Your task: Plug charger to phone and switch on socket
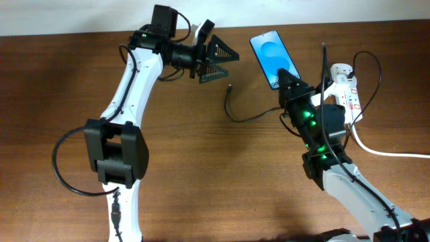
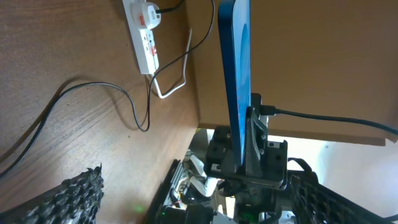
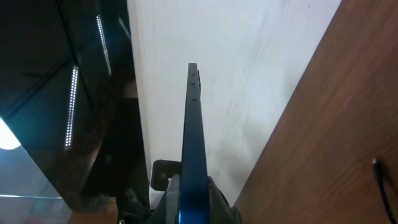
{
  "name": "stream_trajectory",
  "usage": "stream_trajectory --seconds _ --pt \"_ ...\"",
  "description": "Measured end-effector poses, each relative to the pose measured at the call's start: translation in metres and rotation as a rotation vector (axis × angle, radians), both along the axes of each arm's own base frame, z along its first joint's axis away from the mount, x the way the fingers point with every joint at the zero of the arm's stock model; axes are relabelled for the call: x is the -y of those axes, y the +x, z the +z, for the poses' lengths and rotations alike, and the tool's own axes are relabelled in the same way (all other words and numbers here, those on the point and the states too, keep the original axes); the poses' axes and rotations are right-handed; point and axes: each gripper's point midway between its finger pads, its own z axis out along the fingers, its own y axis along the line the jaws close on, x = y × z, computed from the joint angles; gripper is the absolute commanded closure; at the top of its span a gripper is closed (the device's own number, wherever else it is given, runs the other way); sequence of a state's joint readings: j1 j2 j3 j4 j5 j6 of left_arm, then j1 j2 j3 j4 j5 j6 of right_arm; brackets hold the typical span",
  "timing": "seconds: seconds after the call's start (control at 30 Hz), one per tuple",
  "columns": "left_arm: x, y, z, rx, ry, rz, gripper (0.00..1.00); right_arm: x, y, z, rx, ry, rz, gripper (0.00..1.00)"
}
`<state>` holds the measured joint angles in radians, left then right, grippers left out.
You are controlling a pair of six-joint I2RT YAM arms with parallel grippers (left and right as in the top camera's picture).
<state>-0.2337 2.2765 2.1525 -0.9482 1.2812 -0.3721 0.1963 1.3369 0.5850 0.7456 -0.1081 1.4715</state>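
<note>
The robot should plug the charger (image 1: 230, 87) into the phone's end with the port, so its left gripper should grab the phone by the end opposite the right gripper, which leaves the port end free.
The phone (image 1: 271, 55), blue screen up, is held above the table at the back right by my right gripper (image 1: 287, 76), which is shut on its lower end. In the right wrist view the phone (image 3: 193, 130) shows edge-on between the jaws (image 3: 194, 202). The charger (image 1: 230, 87) lies on the table with its plug tip left of the phone; its thin black cable curls right toward the socket (image 1: 347, 86). My left gripper (image 1: 216, 60) is open and empty, left of the phone, its fingers pointing at it. The left wrist view shows the phone (image 2: 236, 81), the charger cable (image 2: 99, 86) and the socket (image 2: 144, 37).
The socket's thick white cord (image 1: 383, 150) runs off to the right edge. A white plug (image 1: 339, 70) sits in the socket's far end. The table's back edge meets a white wall (image 1: 336, 10). The cable tip also shows in the right wrist view (image 3: 377, 167).
</note>
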Motion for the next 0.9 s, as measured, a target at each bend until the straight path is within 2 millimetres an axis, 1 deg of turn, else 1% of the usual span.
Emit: stream_trajectory --seconds 0.07,0.13,0.17,0.23,0.33,0.37,0.43,0.57,0.67,0.7,0.77,0.9 --pt "0.002 0.006 0.001 0.008 -0.009 0.010 0.02 -0.001 0.000 -0.002 -0.016 0.023 0.002 0.96" --pt "0.007 0.017 0.000 0.029 -0.042 0.010 0.02 -0.006 -0.001 -0.009 -0.057 0.070 0.011 0.96" --pt "0.009 0.019 -0.003 0.019 -0.048 0.008 0.02 -0.009 -0.002 -0.009 -0.065 0.086 0.016 0.96" --pt "0.016 0.019 -0.009 -0.011 -0.052 0.000 0.03 -0.011 -0.003 -0.010 -0.082 0.133 0.017 0.96" --pt "0.025 0.016 -0.007 -0.048 -0.058 -0.008 0.04 -0.015 -0.002 -0.014 -0.108 0.187 0.002 0.96" --pt "0.025 0.017 -0.005 -0.059 -0.060 -0.004 0.04 -0.018 0.000 -0.016 -0.115 0.191 0.004 0.96" --pt "0.026 0.023 -0.002 -0.069 -0.064 0.014 0.04 -0.031 0.004 -0.019 -0.132 0.198 0.024 0.96" --pt "0.030 0.031 -0.006 -0.183 -0.022 0.087 0.05 -0.049 0.013 -0.024 -0.152 0.195 0.050 0.96" --pt "0.034 0.034 -0.008 -0.224 -0.002 0.121 0.17 -0.055 0.017 -0.021 -0.147 0.195 0.056 0.96" --pt "0.035 0.034 -0.009 -0.236 0.002 0.126 0.28 -0.054 0.018 -0.023 -0.149 0.195 0.050 0.96" --pt "0.035 0.036 -0.011 -0.252 0.015 0.146 0.33 -0.053 0.019 -0.026 -0.156 0.192 0.041 0.96" --pt "0.035 0.043 -0.018 -0.267 0.051 0.202 0.44 -0.051 0.020 -0.025 -0.154 0.196 0.027 0.96"
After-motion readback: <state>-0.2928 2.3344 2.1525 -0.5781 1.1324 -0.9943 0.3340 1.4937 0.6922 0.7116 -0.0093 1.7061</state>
